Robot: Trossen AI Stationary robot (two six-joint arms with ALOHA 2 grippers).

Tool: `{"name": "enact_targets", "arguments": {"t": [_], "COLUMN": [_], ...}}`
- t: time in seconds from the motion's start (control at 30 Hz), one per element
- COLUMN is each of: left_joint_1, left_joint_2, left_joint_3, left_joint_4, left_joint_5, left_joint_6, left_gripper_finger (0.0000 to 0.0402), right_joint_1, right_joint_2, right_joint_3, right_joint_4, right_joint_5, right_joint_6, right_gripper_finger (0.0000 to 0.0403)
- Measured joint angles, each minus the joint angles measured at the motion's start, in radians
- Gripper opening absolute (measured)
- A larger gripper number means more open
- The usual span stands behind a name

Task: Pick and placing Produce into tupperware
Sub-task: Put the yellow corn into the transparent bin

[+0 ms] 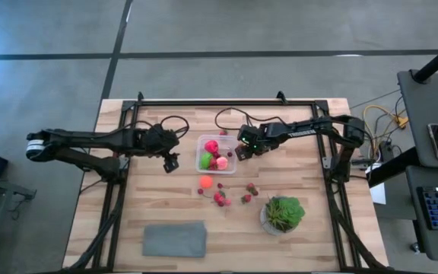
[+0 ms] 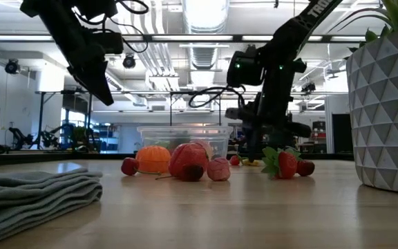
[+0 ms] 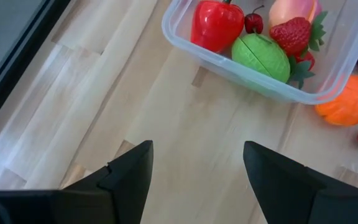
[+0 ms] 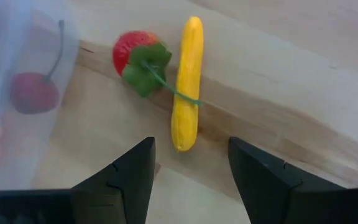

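My right gripper's fingers are above the wood, short of the yellow piece's middle (image 4: 189,81). My right gripper should go down first and then close on the yellow piece.
The clear tupperware (image 1: 216,152) stands mid-table and holds a red piece (image 3: 216,25), a lime-green one (image 3: 261,56), a pink-peach one (image 1: 222,162) and a strawberry (image 3: 289,34). An orange piece (image 1: 206,182) and several small strawberries (image 1: 220,198) lie on the wood nearer the front edge. My left gripper (image 1: 172,161) hangs open above bare wood, left of the tupperware. My right gripper (image 1: 243,151) is open just right of it, pointing down over a yellow elongated piece (image 4: 187,81) and a strawberry (image 4: 135,59) lying on the table.
A leafy green plant in a white faceted pot (image 1: 283,215) stands at the front right. A folded grey mat (image 1: 175,239) lies near the front edge. A black frame (image 1: 128,114) borders the table's left, far and right sides.
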Motion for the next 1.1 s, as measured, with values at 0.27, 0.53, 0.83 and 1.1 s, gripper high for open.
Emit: {"name": "enact_targets", "arguments": {"t": [0.27, 0.53, 0.83, 1.1], "left_joint_1": [0.000, 0.000, 0.000, 0.000], "left_joint_2": [-0.011, -0.013, -0.014, -0.013], "left_joint_3": [0.000, 0.000, 0.000, 0.000], "left_joint_4": [0.000, 0.000, 0.000, 0.001], "left_joint_5": [0.000, 0.000, 0.000, 0.000], "left_joint_6": [-0.007, -0.029, -0.054, -0.054], "left_gripper_finger": [0.0235, 0.0235, 0.0235, 0.0235], "right_joint_1": [0.023, 0.022, 0.026, 0.026], "right_joint_2": [0.030, 0.066, 0.081, 0.080], "right_joint_3": [0.049, 0.084, 0.077, 0.080], "right_joint_4": [0.006, -0.005, -0.011, -0.042], "right_joint_5": [0.070, 0.102, 0.113, 0.133], "right_joint_6": [-0.041, -0.130, -0.138, -0.183], "right_gripper_finger": [0.0196, 0.0191, 0.0145, 0.0085]}}
